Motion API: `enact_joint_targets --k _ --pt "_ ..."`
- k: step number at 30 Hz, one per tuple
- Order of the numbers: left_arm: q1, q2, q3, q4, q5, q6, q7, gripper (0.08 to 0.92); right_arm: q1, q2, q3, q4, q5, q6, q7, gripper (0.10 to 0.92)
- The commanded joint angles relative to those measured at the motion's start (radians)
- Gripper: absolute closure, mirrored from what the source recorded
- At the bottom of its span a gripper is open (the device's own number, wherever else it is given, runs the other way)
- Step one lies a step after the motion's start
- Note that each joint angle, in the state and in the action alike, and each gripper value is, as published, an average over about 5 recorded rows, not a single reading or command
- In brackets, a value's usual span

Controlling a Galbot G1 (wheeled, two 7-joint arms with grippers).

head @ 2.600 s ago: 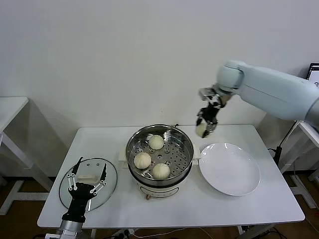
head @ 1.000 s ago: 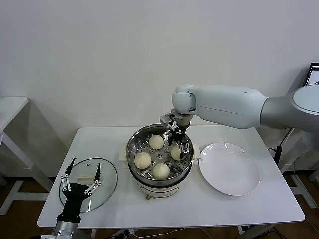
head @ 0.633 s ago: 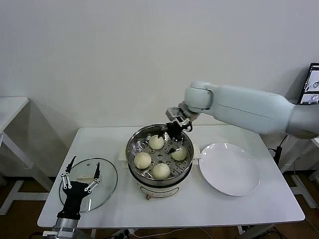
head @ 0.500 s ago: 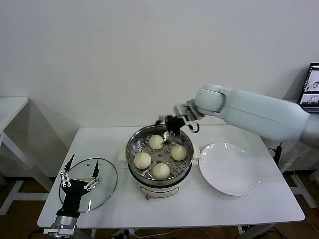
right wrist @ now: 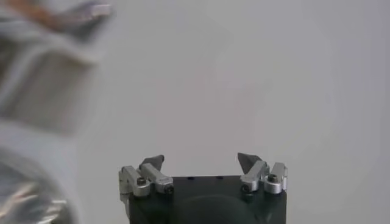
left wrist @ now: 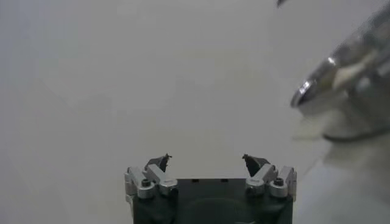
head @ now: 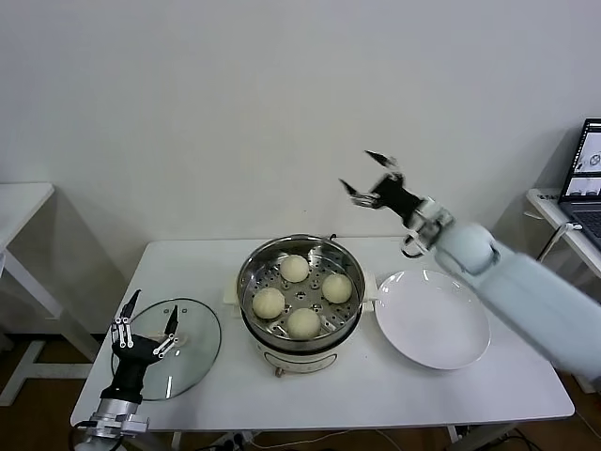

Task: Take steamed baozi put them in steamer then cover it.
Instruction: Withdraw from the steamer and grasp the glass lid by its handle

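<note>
I should cover the steamer full of baozi, so my left gripper needs to grab the clear glass lid by its white handle next.
The stainless-steel steamer (head: 252, 270) stands mid-table with its perforated tray showing. Several cream-white baozi lie in it, at the back (head: 295, 268), right (head: 337, 287), left (head: 269, 302) and front (head: 303, 322). My right gripper (head: 370, 177) is open and empty, raised well above the table behind and to the right of the steamer. My left gripper (head: 146, 321) is open and empty over the clear glass lid (head: 197, 352), which lies flat on the table left of the steamer. The steamer's rim (left wrist: 341, 61) shows in the left wrist view.
An empty white plate (head: 433, 318) lies to the right of the steamer. A laptop (head: 585, 169) stands on a side table at the far right. Another small table (head: 19, 202) is at the far left.
My right gripper carried a baozi from above the plate into the steamer, let it go at the right side, then rose up and back, open. My left gripper shifted slightly left over the lid.
</note>
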Motion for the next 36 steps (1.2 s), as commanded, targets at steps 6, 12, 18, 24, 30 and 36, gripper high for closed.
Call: enact_joint_targets --k 6,12,18,24,30,36 --pt "0.012 0.043 -0.097 0.236 0.582 0.034 0.035 0.177 -0.837 0.173 0.745 0.047 -0.119 0.12 0.168 0.203" --pt "-0.002 0.027 -0.08 0.292 0.618 0.008 -0.05 0.177 -0.859 0.214 0.738 0.044 -0.157 0.124 0.155 0.203" --pt "-0.068 -0.007 -0.051 0.328 0.623 0.011 -0.148 0.177 -0.862 0.243 0.72 0.039 -0.189 0.123 0.148 0.203" --pt "-0.124 -0.014 -0.04 0.363 0.64 0.036 -0.168 0.177 -0.863 0.27 0.708 0.031 -0.207 0.124 0.139 0.203" --pt "-0.155 -0.008 -0.022 0.392 0.64 0.04 -0.165 0.177 -0.86 0.281 0.709 0.019 -0.217 0.127 0.137 0.203" --pt "-0.176 -0.015 -0.003 0.395 0.639 0.05 -0.163 0.177 -0.865 0.288 0.709 0.019 -0.231 0.129 0.136 0.203"
